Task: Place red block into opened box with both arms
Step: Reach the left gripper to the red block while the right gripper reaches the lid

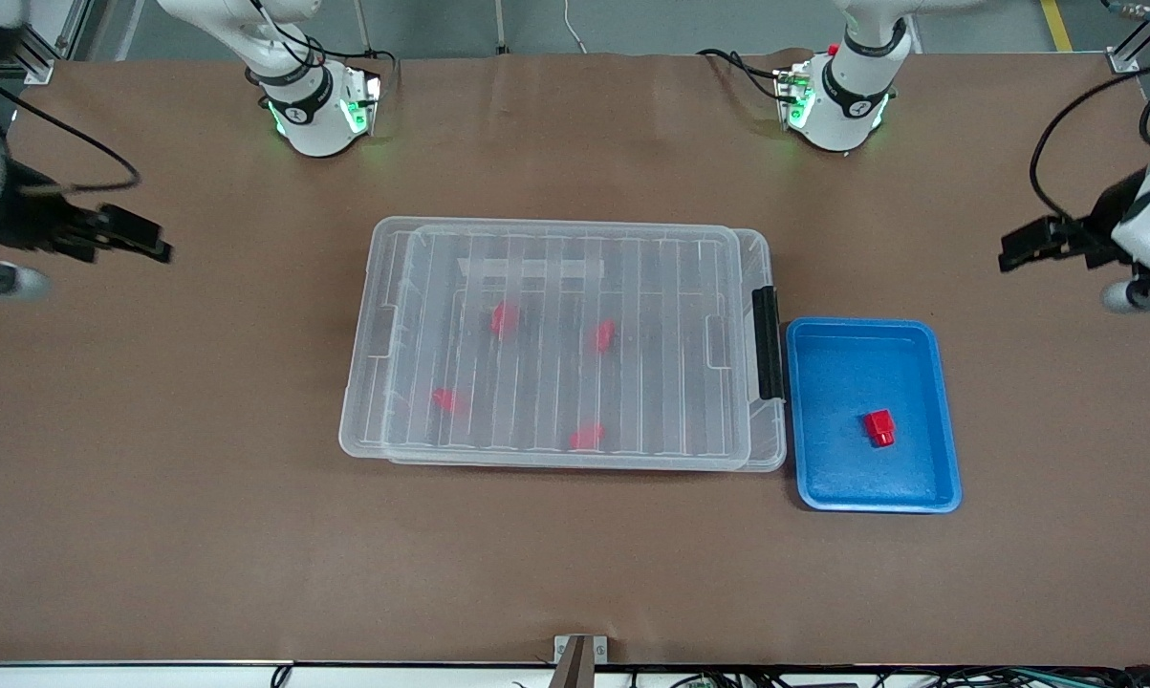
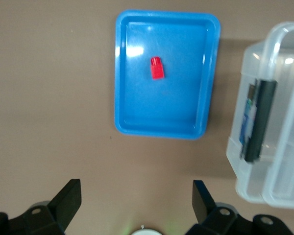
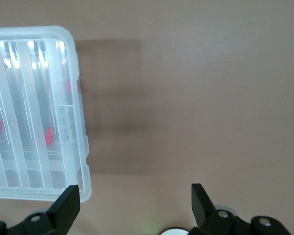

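Note:
The red block needs to go into the opened box. My left gripper will next grab it by its square body.
The red block lies in a blue tray, alone there. The box stands beside the tray in the middle of the table, its ribbed clear lid lying over it. A black latch bar sits on the short end next to the tray. Several red blocks show blurred through the lid. My left gripper hangs open over bare table at the left arm's end. My right gripper hangs open over bare table at the right arm's end, empty.
Brown table covering runs all around the box and the tray. Both arm bases stand along the table edge farthest from the front camera. Cables loop near the left arm's end.

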